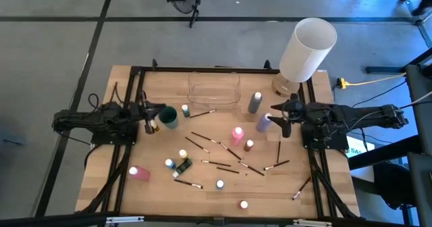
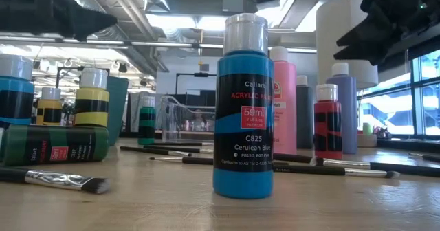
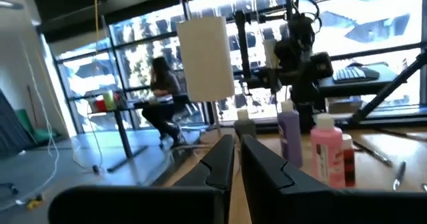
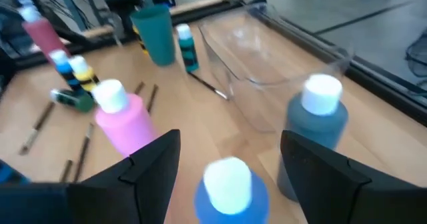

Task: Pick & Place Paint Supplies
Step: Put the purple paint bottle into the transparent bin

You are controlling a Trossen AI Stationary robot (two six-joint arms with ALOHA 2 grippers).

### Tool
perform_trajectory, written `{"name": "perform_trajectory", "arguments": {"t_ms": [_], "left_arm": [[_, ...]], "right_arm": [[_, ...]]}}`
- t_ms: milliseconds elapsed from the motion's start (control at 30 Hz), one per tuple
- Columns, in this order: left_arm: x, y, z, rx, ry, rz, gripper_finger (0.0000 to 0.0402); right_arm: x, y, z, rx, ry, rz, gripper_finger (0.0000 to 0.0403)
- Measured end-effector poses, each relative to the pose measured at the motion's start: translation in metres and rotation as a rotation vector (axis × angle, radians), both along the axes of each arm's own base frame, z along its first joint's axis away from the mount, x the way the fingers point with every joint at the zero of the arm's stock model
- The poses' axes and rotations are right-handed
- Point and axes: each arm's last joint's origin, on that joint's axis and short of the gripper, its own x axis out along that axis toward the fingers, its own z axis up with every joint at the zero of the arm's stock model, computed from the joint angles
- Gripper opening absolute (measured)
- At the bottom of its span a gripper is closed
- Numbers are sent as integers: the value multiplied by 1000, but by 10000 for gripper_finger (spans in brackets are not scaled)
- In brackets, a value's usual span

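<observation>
My right gripper needs to go lower toward the purple bottle's white cap point(image 1: 267, 117) point(image 4: 229, 179) before it closes. Its fingers don't reach it yet.
Small paint bottles and thin dark-handled brushes point(image 1: 216, 143) are scattered over the wooden table. A pink bottle point(image 1: 237, 134), a purple bottle point(image 1: 263, 123) and a grey bottle point(image 1: 254, 102) stand upright at the right. My right gripper point(image 4: 227, 144) hovers open just above the purple bottle's white cap point(image 4: 229, 179), a finger on either side, touching nothing. My left gripper point(image 3: 238, 164) is shut and empty at the table's left, beside a teal cup point(image 1: 169, 117) and a yellow bottle point(image 1: 152, 125). A cerulean blue bottle point(image 2: 243, 114) stands near the front edge.
A clear plastic container point(image 1: 213, 88) sits at the far middle of the table. A big white cylindrical lamp point(image 1: 307, 46) stands on a wooden base at the far right corner. Another pink bottle point(image 1: 140, 173) stands upright at the near left. A black frame point(image 1: 135, 70) rims the table.
</observation>
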Motion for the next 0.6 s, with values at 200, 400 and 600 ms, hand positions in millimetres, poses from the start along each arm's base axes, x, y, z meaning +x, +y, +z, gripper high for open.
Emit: {"name": "perform_trajectory", "arguments": {"t_ms": [200, 400, 600], "left_arm": [[0, 1, 4, 37, 10, 53, 58], [3, 6, 8, 32, -24, 123, 109], [4, 10, 18, 125, -81, 172, 139]], "right_arm": [[3, 0, -5, -9, 50, -10, 264], [4, 0, -6, -10, 63, -10, 264], [5, 0, -9, -11, 100, -4, 264]]}}
